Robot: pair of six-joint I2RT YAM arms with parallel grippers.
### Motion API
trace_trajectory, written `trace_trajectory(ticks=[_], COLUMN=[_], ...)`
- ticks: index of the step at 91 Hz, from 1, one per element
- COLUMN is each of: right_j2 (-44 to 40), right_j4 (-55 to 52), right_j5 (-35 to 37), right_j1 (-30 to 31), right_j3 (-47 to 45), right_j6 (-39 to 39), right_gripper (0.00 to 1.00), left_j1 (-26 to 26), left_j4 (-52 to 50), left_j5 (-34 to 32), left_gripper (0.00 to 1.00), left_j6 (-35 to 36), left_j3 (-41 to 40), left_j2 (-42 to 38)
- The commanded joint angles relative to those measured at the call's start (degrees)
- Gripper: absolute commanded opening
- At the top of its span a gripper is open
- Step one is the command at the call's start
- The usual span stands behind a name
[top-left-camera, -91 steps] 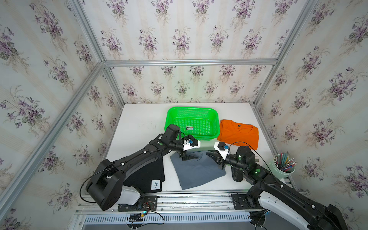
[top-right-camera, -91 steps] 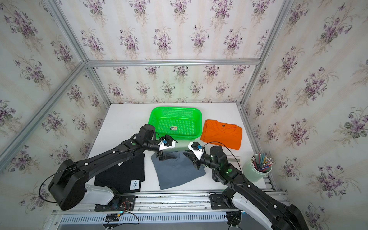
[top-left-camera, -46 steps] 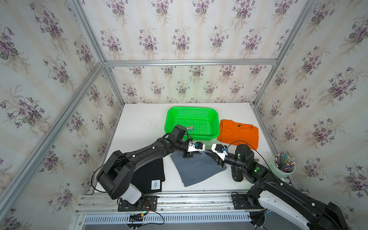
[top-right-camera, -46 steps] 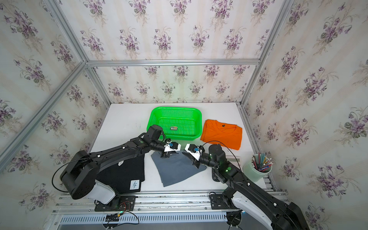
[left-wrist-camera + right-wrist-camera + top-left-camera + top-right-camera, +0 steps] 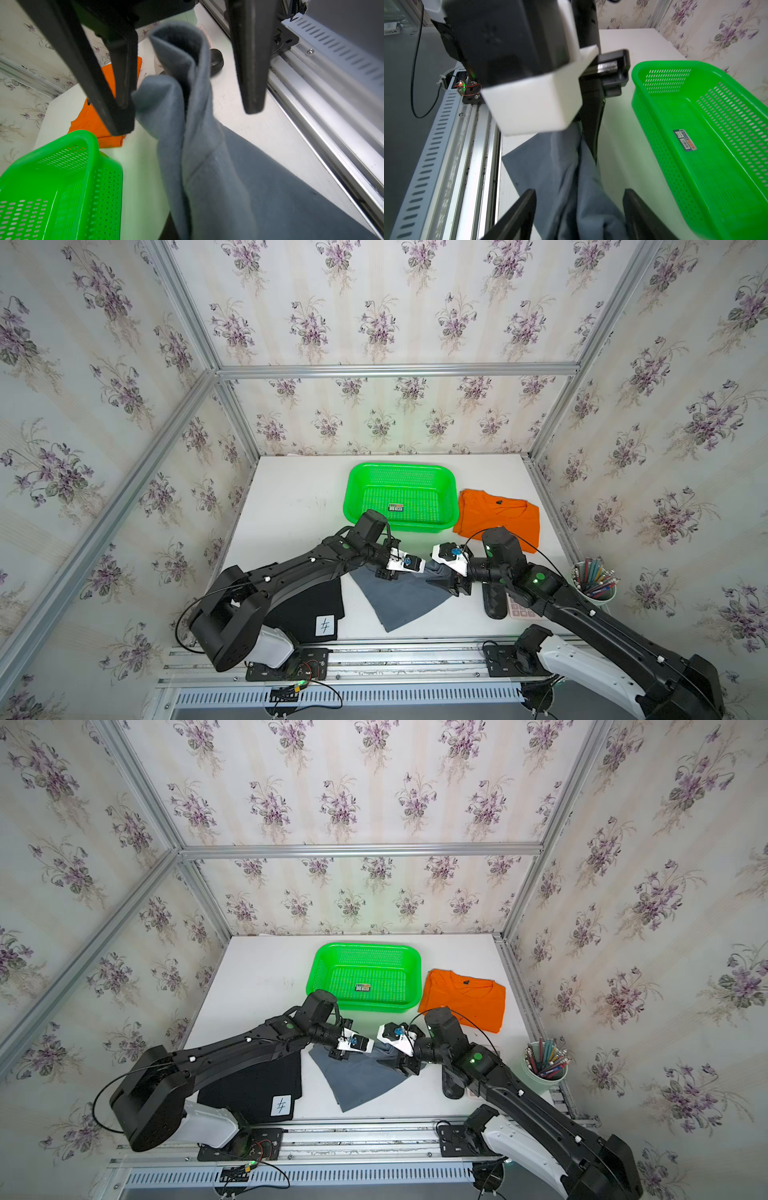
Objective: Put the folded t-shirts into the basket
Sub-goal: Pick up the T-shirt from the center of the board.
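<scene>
The robot's right gripper will next grab the grey t-shirt (image 5: 403,601) by its raised far edge, apart from the left gripper, to put it into the basket.
The grey t-shirt (image 5: 403,601) (image 5: 361,1081) lies at the table's front middle, its far edge lifted and bunched between my two grippers. My left gripper (image 5: 392,574) (image 5: 338,1054) is shut on that raised edge; in the right wrist view its black finger (image 5: 591,124) presses the cloth (image 5: 566,166). My right gripper (image 5: 440,585) (image 5: 578,192) is open, its fingers apart on either side of the fold (image 5: 187,104). The black t-shirt (image 5: 307,610) lies front left under the left arm. The orange t-shirt (image 5: 498,514) lies right of the green basket (image 5: 399,466) (image 5: 365,946), which holds only a sticker.
A cup of pens (image 5: 594,580) stands at the front right edge. A pink calculator (image 5: 523,610) and a dark oblong object (image 5: 494,601) lie under the right arm. Aluminium rails run along the front edge, and papered walls close in the other sides.
The left gripper reached right to the grey shirt's raised edge and shut on it. The right gripper, open before, has stayed open.
</scene>
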Motion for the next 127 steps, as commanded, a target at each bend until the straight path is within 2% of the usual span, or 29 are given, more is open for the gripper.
trace_trajectory(ticks=[1, 26, 54, 59, 74, 92, 98, 101, 110, 119, 127], right_j2=[0.39, 1.93, 1.74, 1.84, 0.39, -3.21, -3.91, -4.28, -5.15, -6.21, -6.98], right_j4=[-5.12, -6.49, -1.76, -1.08, 1.75, 6.98, 7.43, 7.60, 7.99, 8.19, 8.12], right_j5=[-1.56, -4.53, -10.54, -10.17, -8.25, -6.93, -5.87, -5.30, -3.50, -2.66, -2.30], right_j1=[0.04, 0.04, 0.07, 0.05, 0.02, 0.04, 0.04, 0.04, 0.03, -0.01, -0.01], right_j3=[0.88, 1.62, 0.22, 0.22, -0.18, -2.42, -2.66, -2.64, -2.58, -2.47, -2.34], right_j6=[-2.87, -5.46, -6.76, -6.92, -6.21, -4.04, -3.95, -3.97, -3.91, -4.23, -5.21], right_gripper=[0.71, 0.71, 0.68, 0.64, 0.41, 0.06, 0.00, 0.00, 0.00, 0.00, 0.00], left_j1=[-0.43, -1.20, -1.30, -1.30, -1.30, -1.30, -1.30, -1.30, -1.30, -1.21, -1.12], left_j4=[3.14, 2.36, 1.29, 1.22, 2.38, 3.50, 3.55, 3.38, 2.15, -1.69, -5.61], left_j5=[-1.82, -3.05, -2.31, -2.39, -2.87, -2.94, -3.20, -3.36, -5.11, -7.25, -8.15], left_gripper=[0.00, 0.00, 0.00, 0.00, 0.00, 0.00, 0.00, 0.00, 0.16, 0.51, 0.54], left_j6=[3.09, 5.55, 5.74, 5.59, 3.80, 2.36, 1.79, 1.66, 1.03, -0.49, 0.51], left_j3=[-0.83, -2.26, -2.58, -2.41, -2.26, -2.30, -2.27, -2.23, -2.32, -2.53, -3.44], left_j2=[-1.74, -5.56, -7.42, -7.34, -6.88, -6.61, -6.71, -6.84, -7.57, -9.97, -12.84])
